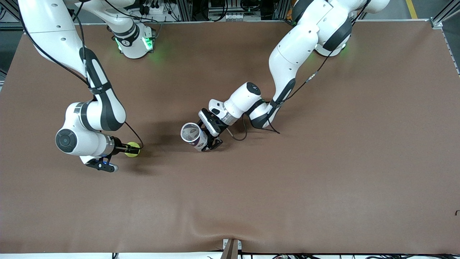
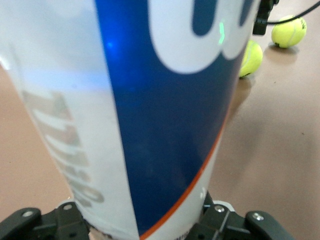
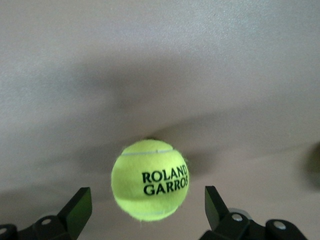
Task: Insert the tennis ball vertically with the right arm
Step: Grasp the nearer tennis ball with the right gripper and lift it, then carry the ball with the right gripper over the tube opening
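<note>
My right gripper will next grab the tennis ball by its sides on either side of the printed lettering (image 3: 150,180) to insert it into the ball can.
A yellow-green tennis ball (image 1: 134,149) printed "ROLAND GARROS" lies on the brown table toward the right arm's end. My right gripper (image 1: 130,147) is low at the table with its fingers open on either side of the ball (image 3: 150,180). In the right wrist view the gripper (image 3: 147,215) leaves a gap to the ball on both sides. My left gripper (image 1: 209,136) is shut on a white and blue ball can (image 1: 193,134) near the table's middle. The can is tilted, and its open mouth shows in the front view. The can (image 2: 150,115) fills the left wrist view, between the left gripper's (image 2: 142,227) fingers.
The brown table (image 1: 323,162) has a second tennis ball on it. In the left wrist view, the ball (image 2: 289,31) shows past the can, with the right gripper's black tip beside it. A second yellow-green ball shape (image 2: 251,59) shows at the can's edge. A bracket (image 1: 231,248) sits at the front edge.
</note>
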`<state>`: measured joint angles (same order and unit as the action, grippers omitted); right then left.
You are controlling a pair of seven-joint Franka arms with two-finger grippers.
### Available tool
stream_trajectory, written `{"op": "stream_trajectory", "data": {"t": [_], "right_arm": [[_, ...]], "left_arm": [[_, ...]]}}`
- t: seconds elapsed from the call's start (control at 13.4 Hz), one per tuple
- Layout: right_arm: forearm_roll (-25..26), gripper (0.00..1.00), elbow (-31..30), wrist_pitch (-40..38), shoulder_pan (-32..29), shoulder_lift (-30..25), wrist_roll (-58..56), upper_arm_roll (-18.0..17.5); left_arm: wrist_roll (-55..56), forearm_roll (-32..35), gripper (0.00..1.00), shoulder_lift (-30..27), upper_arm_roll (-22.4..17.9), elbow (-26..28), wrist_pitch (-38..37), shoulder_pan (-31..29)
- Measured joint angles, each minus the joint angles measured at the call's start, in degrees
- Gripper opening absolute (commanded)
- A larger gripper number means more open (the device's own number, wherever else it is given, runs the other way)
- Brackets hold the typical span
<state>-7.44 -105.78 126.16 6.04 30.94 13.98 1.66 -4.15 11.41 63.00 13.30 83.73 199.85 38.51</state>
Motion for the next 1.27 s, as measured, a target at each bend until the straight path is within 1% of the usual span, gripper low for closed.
{"op": "stream_trajectory", "data": {"t": [0.07,0.22,0.45,0.6,0.82,0.9,1.12,1.27], "right_arm": [[0.0,0.94,-0.46,0.59,0.05,0.2,0.02,-0.01],[0.0,0.64,-0.65,1.31,0.44,0.75,0.67,-0.02],[0.0,0.32,-0.65,1.55,1.43,1.17,2.09,-0.03],[0.03,0.0,-0.65,1.54,1.54,1.03,2.48,0.18],[0.03,0.0,-0.41,1.27,1.54,0.93,2.48,0.34],[0.03,0.0,0.34,-0.1,1.54,0.68,2.48,0.38],[0.03,0.0,7.19,-11.63,1.54,-0.97,6.05,0.44],[-0.2,0.0,11.58,-17.28,1.55,-2.04,9.49,0.36]], "left_arm": [[0.0,-0.11,0.77,0.42,0.0,0.0,0.81,0.02],[0.0,-1.08,0.77,0.78,-0.01,0.0,1.39,0.4],[0.0,-1.85,0.77,1.2,-0.03,0.01,1.81,1.27],[0.0,-1.88,0.77,1.41,-0.05,0.01,2.05,1.54],[0.0,-1.88,0.77,1.45,-0.17,0.01,2.22,1.74],[0.0,-1.88,0.77,1.46,-0.18,0.0,2.24,1.75],[0.0,-1.88,0.77,1.5,-0.2,0.01,2.38,1.77],[0.0,-1.88,0.77,1.5,-0.21,0.01,2.41,1.81]]}}
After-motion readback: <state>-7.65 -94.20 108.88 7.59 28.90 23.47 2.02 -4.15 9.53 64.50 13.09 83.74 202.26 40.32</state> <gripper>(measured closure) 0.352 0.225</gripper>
